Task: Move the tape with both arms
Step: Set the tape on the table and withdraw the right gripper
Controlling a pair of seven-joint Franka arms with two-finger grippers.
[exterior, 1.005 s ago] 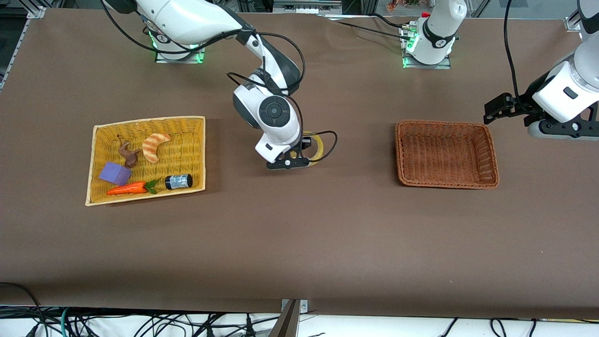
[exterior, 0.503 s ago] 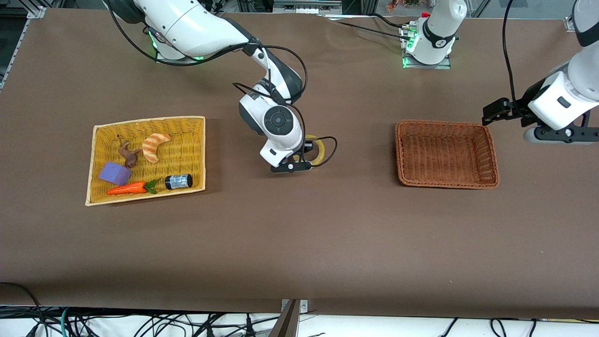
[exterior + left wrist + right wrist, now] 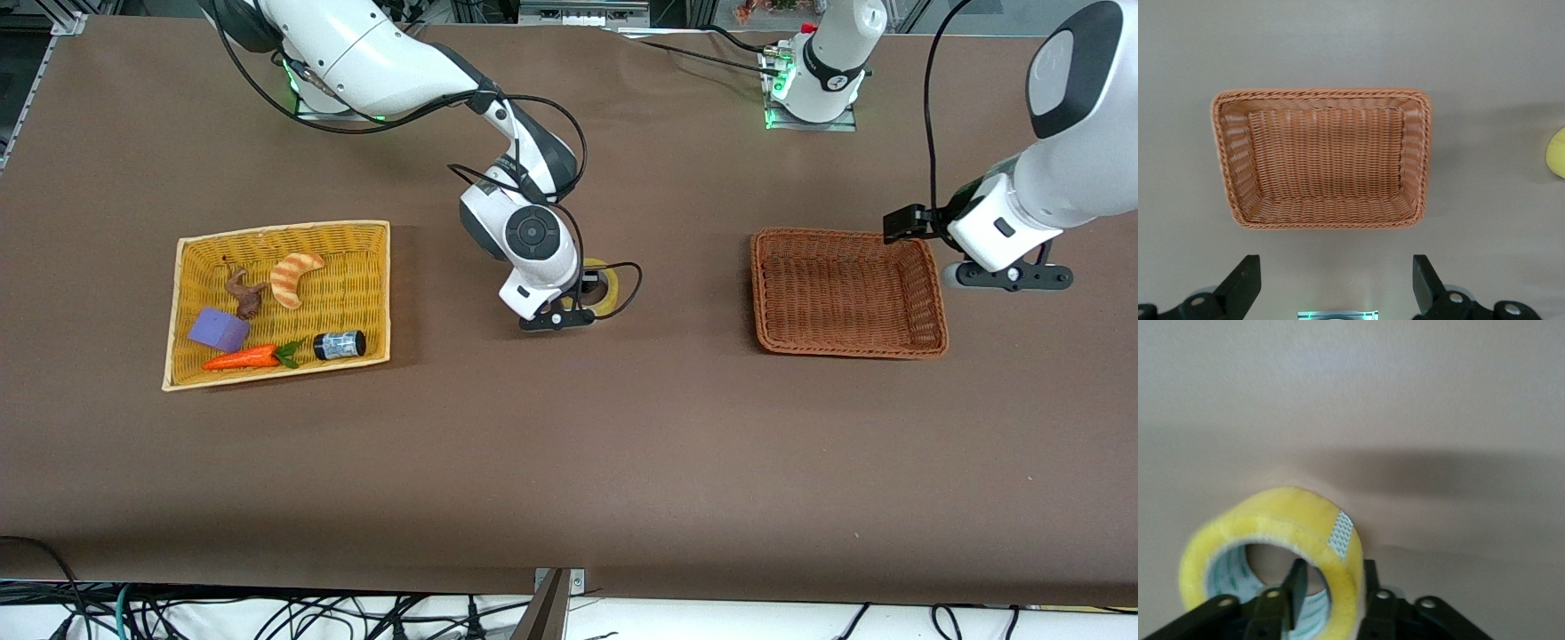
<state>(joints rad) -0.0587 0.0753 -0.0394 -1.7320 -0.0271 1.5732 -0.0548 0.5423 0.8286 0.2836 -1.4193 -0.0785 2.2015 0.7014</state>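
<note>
Next, my left gripper picks up the yellow roll by its ring side (image 3: 611, 290) (image 3: 1557, 153) to pass it into the brown basket.
The tape (image 3: 606, 286) is a yellowish roll lying flat at the table's middle, between the two baskets. My right gripper (image 3: 587, 292) is letting go of the tape. In the right wrist view one finger (image 3: 1295, 587) is inside the ring and the other finger (image 3: 1369, 583) is outside, with the roll's wall (image 3: 1331, 553) between them. My left gripper (image 3: 901, 223) is open and empty over the brown basket's (image 3: 933, 298) rim toward the left arm's end. In the left wrist view its fingers (image 3: 1245, 285) stand wide apart over bare table beside the basket (image 3: 1421, 160). A yellow edge of the tape (image 3: 1557, 152) shows there.
A yellow basket (image 3: 373, 233) toward the right arm's end holds a striped croissant toy (image 3: 293, 276), a purple block (image 3: 219, 330), a carrot (image 3: 240, 358), a dark can (image 3: 339, 344) and a brown piece (image 3: 244, 293). The brown basket holds nothing.
My right gripper has lowered the tape a little toward the table. My left arm has swung inward, bringing its gripper to the brown basket's rim.
</note>
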